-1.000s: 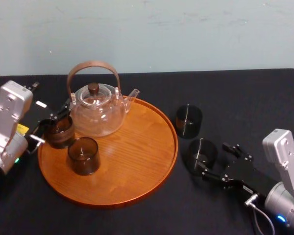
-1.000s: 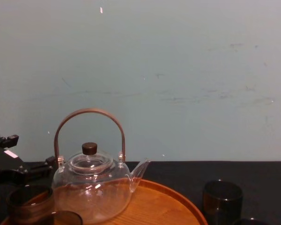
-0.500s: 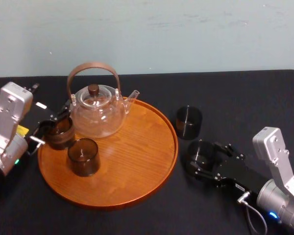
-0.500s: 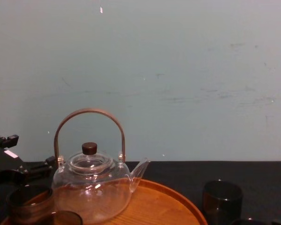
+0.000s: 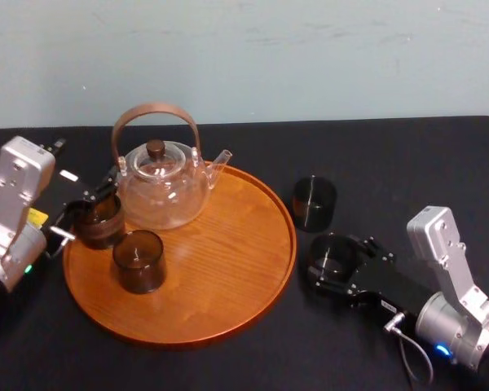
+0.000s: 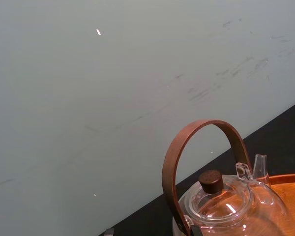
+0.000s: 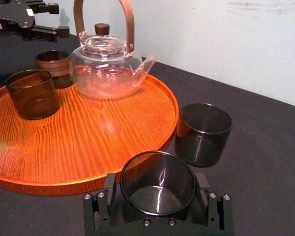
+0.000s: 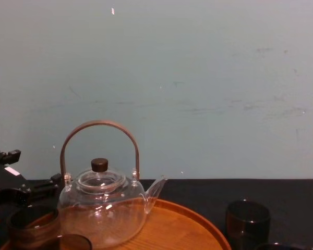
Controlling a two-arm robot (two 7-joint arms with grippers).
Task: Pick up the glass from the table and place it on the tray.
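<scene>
The glass needs to stand upright on the wooden tray (image 7: 96, 142), so my right gripper will next grab the dark smoked glass by its side (image 7: 158, 205).
A dark smoked glass (image 5: 334, 257) stands on the black table just right of the round orange-brown wooden tray (image 5: 220, 273). My right gripper (image 5: 336, 264) reaches in low from the right and stands open, one finger on either side of this glass (image 7: 157, 183), very close to its wall. The glass rests upright on the table. My left gripper (image 5: 88, 204) hangs at the tray's left rim, open, just behind another dark glass (image 5: 100, 221) that stands on the tray.
A clear glass teapot (image 5: 161, 183) with a brown arched handle sits at the back left of the tray (image 7: 88, 137). One more dark glass (image 5: 138, 259) stands on the tray's front left. Another dark glass (image 5: 314, 202) is on the table, right behind the one between my fingers.
My right gripper has slid forward and to the left along the table until its open fingers flank the glass. The left arm and the things on the tray have not moved.
</scene>
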